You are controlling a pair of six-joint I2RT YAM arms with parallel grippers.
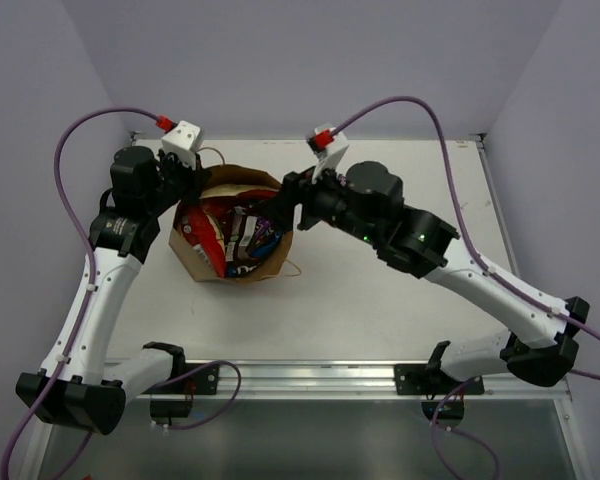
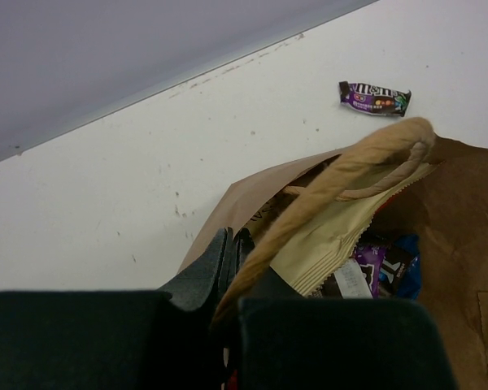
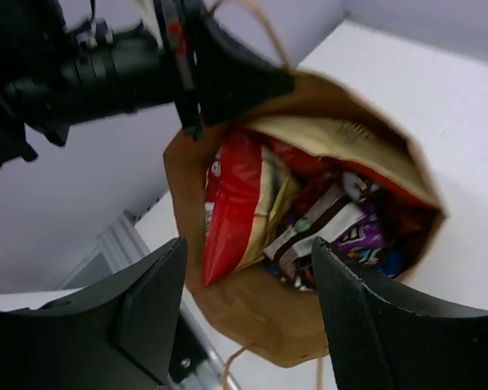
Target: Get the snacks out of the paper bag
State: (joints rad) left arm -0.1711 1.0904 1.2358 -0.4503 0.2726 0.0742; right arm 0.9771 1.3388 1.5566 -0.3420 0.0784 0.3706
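I should next use my right gripper to pick up the brown-and-white candy bar by its exposed wrapper. That way the red chip bag next to it stays in place.
The brown paper bag stands open at the table's left middle, full of snacks. My left gripper is shut on the bag's far-left rim beside its twisted handle. In the left wrist view the closed fingers pinch the bag's edge. Open and empty, my right gripper hangs over the bag's right side. Between its fingers, the right wrist view looks down on a red chip bag, a tan packet and dark candy bars in the bag.
A small purple M&M's packet lies on the white table beyond the bag. The lilac back wall is close behind. A metal rail runs along the table's near edge between the arm bases.
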